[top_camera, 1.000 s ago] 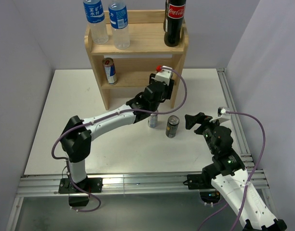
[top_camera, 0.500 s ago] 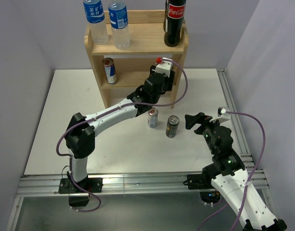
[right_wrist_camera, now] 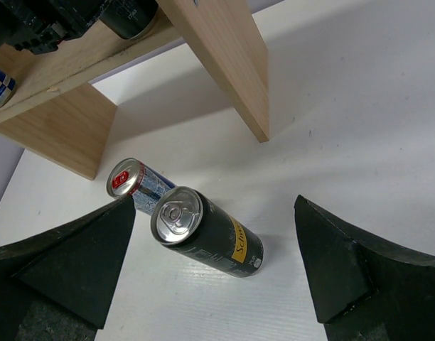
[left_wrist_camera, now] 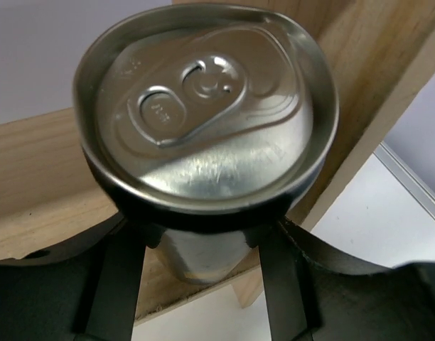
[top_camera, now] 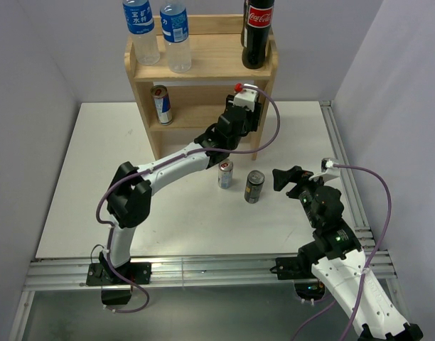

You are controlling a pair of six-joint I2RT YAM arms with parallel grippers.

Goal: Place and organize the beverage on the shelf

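Note:
The dark can is nearly upright, its base over the shelf's lower level beside the shelf's side panel, and it would stand, so I need to open my left gripper.
The pale wood shelf (top_camera: 216, 62) stands at the back of the table. My left gripper (left_wrist_camera: 203, 266) is shut on a dark can with a silver top (left_wrist_camera: 203, 106) and holds it at the right end of the lower tier, next to the side panel (left_wrist_camera: 374, 85). In the top view the wrist (top_camera: 239, 121) hides that can. A Red Bull can (top_camera: 224, 174) and a black Schweppes can (top_camera: 254, 186) stand on the table in front of the shelf. My right gripper (right_wrist_camera: 212, 280) is open and empty, just right of the black can (right_wrist_camera: 207, 238).
Two water bottles (top_camera: 141, 32) (top_camera: 176, 35) and a Coke bottle (top_camera: 257, 35) stand on the top board. Another Red Bull can (top_camera: 160, 104) stands at the left of the lower tier. Grey walls close in on both sides. A metal rail (top_camera: 342, 163) runs along the table's right edge.
My left gripper has carried its can slightly back, at the right end of the lower tier. The right arm has not moved.

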